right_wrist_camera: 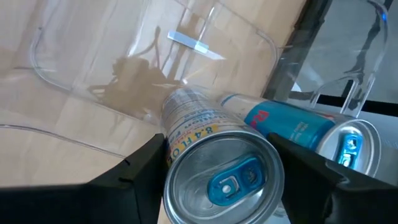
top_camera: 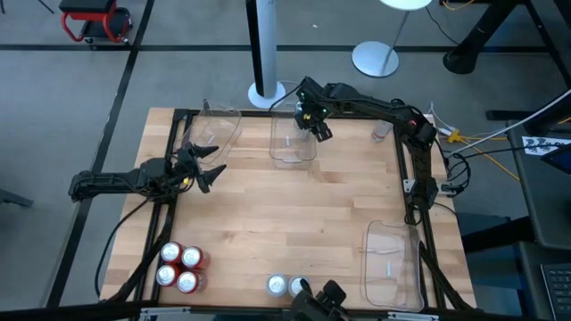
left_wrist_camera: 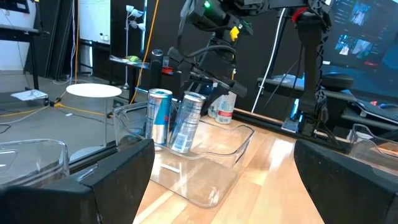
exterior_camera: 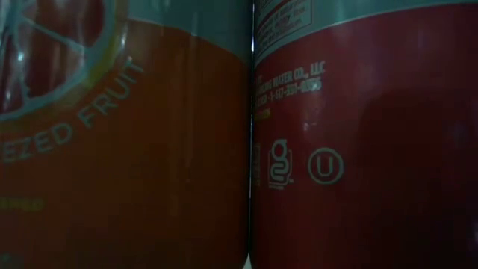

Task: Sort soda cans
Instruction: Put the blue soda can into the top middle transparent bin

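Note:
The robot's right gripper should open now, because the silver can's lower end sits on the bottom of the far middle clear bin, and the can would stay there.
My right gripper (top_camera: 317, 125) reaches into the far middle clear bin (top_camera: 293, 143) and is shut on a silver soda can (right_wrist_camera: 224, 180). A blue-and-silver can (right_wrist_camera: 311, 127) stands right beside it in the same bin (left_wrist_camera: 205, 168). My left gripper (top_camera: 203, 169) hovers open over the table's left side, next to the far-left bin (top_camera: 216, 134), touching nothing. Several red cans (top_camera: 179, 267) stand on their bases at the near left corner, and two silver-topped cans (top_camera: 287, 285) at the near edge. Two red cans (exterior_camera: 119, 149) fill the low view. My right gripper has the silver can's upper wall just below the top rim (right_wrist_camera: 177, 155), pinched between the two fingers (right_wrist_camera: 140, 174), which come from above, pointing down. The can (left_wrist_camera: 186, 121) is tilted away from the blue can (left_wrist_camera: 158, 118). Its lower end sits at the bin floor.
A third clear bin (top_camera: 393, 263) lies at the near right. A small white-and-red can (left_wrist_camera: 224, 109) stands beyond the middle bin near the far right. A black frame (top_camera: 169, 205) borders the table. Bare wood (top_camera: 294, 214) spreads across the middle.

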`<state>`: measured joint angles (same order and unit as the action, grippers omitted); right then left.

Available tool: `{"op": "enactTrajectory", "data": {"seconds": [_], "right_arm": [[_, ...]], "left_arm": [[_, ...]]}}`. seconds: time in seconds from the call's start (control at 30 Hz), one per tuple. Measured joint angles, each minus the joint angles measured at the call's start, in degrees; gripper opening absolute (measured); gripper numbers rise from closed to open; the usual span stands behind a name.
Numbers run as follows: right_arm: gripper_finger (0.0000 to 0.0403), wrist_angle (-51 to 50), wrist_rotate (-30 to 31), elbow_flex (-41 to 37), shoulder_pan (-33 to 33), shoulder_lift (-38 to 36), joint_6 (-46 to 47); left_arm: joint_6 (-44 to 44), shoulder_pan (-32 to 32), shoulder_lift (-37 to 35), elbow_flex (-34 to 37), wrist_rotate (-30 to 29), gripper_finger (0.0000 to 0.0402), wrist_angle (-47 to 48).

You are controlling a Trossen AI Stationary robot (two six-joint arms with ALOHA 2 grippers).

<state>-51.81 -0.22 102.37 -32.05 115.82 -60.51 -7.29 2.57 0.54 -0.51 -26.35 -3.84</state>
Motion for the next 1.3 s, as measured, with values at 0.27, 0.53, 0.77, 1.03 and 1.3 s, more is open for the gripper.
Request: {"op": "enactTrajectory", "data": {"seconds": [0.27,0.53,0.77,1.03,1.3], "right_arm": [[0.0262,1.46,-0.4,0.0,-0.22,0.8,-0.02],[0.0295,2.59,-0.34,0.0,-0.24,0.89,0.48],[0.0307,2.91,-0.2,0.0,-0.24,0.89,0.26],[0.0308,2.27,-0.03,0.0,-0.24,0.14,0.14],[0.0308,1.86,-0.05,0.0,-0.24,-3.39,-0.02]], "left_arm": [[0.0,0.0,-0.02,0.0,0.0,0.0375,0.02],[0.0,0.0,0.0,0.0,0.0,0.0375,0.04],[0.0,0.0,-0.02,0.0,-0.01,0.0375,0.05],[0.0,0.0,0.0,0.0,0.0,0.0375,0.07],[0.0,0.0,-0.02,0.0,0.0,0.0375,0.09]]}}
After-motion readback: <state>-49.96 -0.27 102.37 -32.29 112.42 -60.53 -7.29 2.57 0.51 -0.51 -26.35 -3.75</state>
